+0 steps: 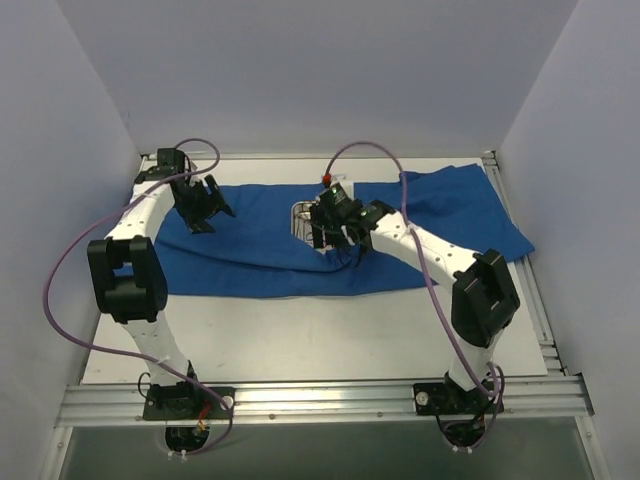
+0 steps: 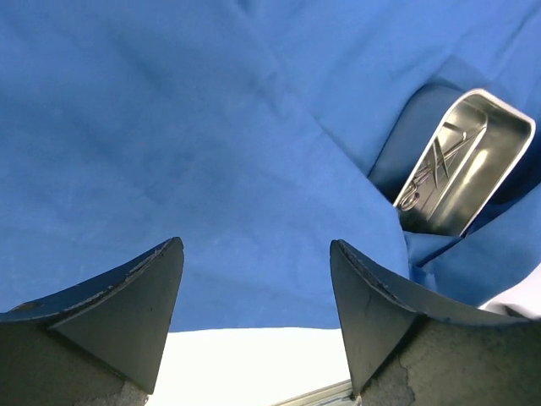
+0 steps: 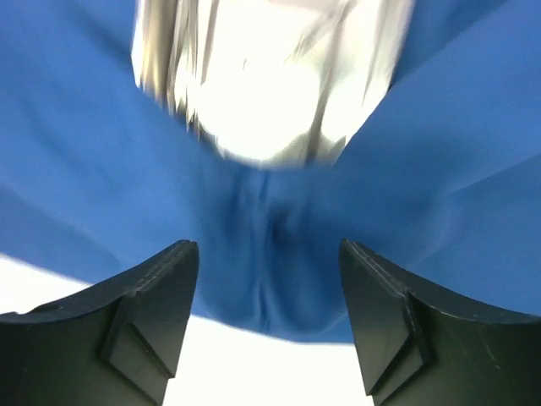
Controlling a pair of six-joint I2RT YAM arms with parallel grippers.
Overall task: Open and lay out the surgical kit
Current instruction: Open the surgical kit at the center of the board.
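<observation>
The right gripper should next open the blue wrap away from the tray, so it needs to grab the wrap by the loose cloth to the right of the tray.
The blue cloth wrap lies spread across the white table, with its right part reaching the right rail. In a gap in the cloth sits the steel tray, partly hidden behind my right gripper. In the left wrist view the tray holds thin metal instruments, and cloth covers its near end. My left gripper hangs open and empty over the cloth's left part. My right gripper is open over a bunched cloth fold, just before the blurred tray.
A bare strip of white table lies between the cloth and the aluminium rail at the near edge. More rails run along the right side. White walls close in the left, back and right. Purple cables loop off both arms.
</observation>
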